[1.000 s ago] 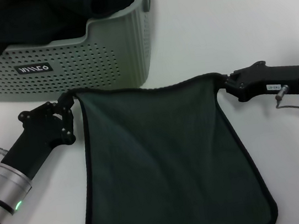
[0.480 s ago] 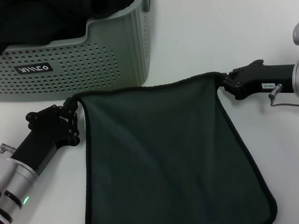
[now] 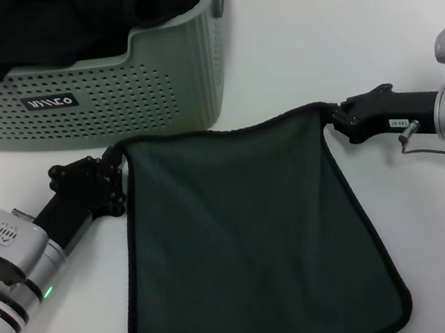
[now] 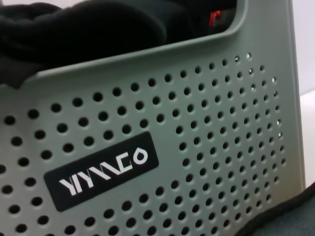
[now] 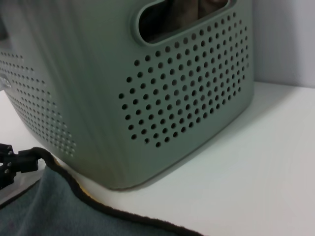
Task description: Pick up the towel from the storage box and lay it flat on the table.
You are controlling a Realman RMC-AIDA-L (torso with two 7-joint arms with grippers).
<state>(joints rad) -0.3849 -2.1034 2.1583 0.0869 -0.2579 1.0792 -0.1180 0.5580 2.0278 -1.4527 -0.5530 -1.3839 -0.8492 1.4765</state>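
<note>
The towel's body lies flat and its far edge (image 3: 226, 132) (image 5: 98, 206) is low by the bottom of the box, so it is now time to open my right gripper.
The towel (image 3: 249, 237) lies spread on the table (image 3: 338, 42), dark green side up, with black stitched edging. My left gripper (image 3: 115, 158) is shut on its far left corner. My right gripper (image 3: 333, 114) is shut on its far right corner. The far edge is stretched between them just in front of the storage box (image 3: 112, 91). The sage-green box with its black label (image 4: 101, 169) fills the left wrist view. The right wrist view shows the box (image 5: 147, 88), the towel's edge (image 5: 83, 196) with a sliver of yellow under it, and my left gripper (image 5: 15, 162) farther off.
Plain black cloths (image 3: 61, 23) fill the storage box at the back left. Bare white tabletop lies to the right of the box and either side of the towel.
Both grippers have lowered and moved slightly inward with the towel's corners, the left one towards the front, the right one towards the back. The towel's far edge has come down and lies flatter on the table.
</note>
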